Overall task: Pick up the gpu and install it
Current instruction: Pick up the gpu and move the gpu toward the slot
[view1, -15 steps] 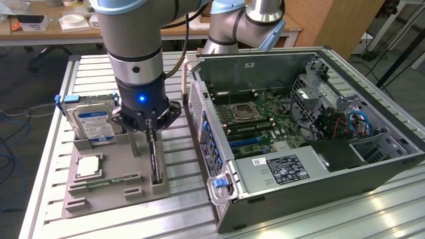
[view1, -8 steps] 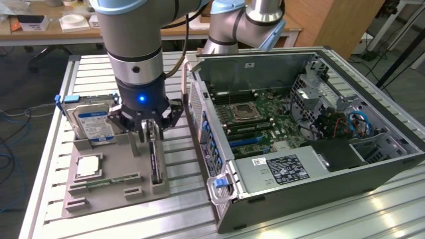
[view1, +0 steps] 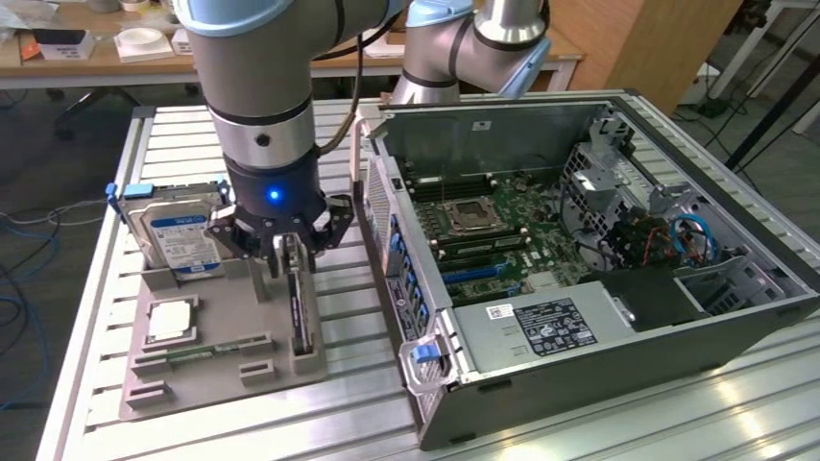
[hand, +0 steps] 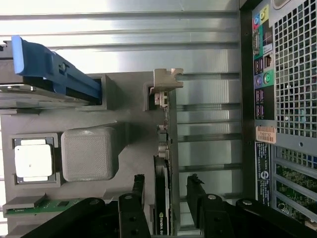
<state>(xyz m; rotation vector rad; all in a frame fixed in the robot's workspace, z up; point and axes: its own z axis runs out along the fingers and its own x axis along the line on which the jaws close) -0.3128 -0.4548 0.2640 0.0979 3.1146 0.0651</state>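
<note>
My gripper lowers next, before closing on the GPU. My fingers stop above the GPU's upper edge, high over the grey holder plate, so closing now would miss.
The gpu is a thin dark card standing on edge in a slot of the grey holder plate, to the exterior view's left of the computer case. In the wrist view the gpu runs lengthwise, with its silvery bracket at the far end. My gripper is lowered over the card's near end. It is open: one black finger stands on each side of the card, and a gap shows between each finger and the card.
The open computer case lies on its side with the motherboard exposed. On the holder plate are a hard drive with a blue rail, a processor and a green memory stick. The slatted metal table carries everything.
</note>
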